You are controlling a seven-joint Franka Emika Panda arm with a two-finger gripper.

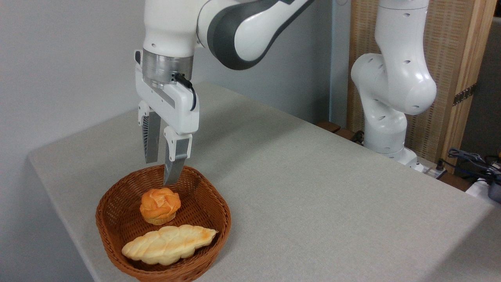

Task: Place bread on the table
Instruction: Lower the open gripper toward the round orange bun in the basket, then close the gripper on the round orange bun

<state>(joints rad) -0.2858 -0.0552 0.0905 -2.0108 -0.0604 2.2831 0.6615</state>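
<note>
Next, my gripper grabs the orange-golden bun by the sides of its knotted top (160,201) to put the bread on the tabletop.
The bread (160,205), a small round orange-golden bun with a knotted top, sits inside a brown wicker basket (213,203) at the near left of the table (313,188). My gripper (161,172) hangs just above and behind the bun, fingers pointing down. It is fully open with nothing between the fingers. The fingertips are close above the basket's far rim and do not touch the bun.
A longer pale braided loaf (169,243) lies in the basket in front of the bun. The arm's white base (385,129) stands at the table's far right edge, with cables (475,162) beyond. The table's left edge runs close to the basket.
</note>
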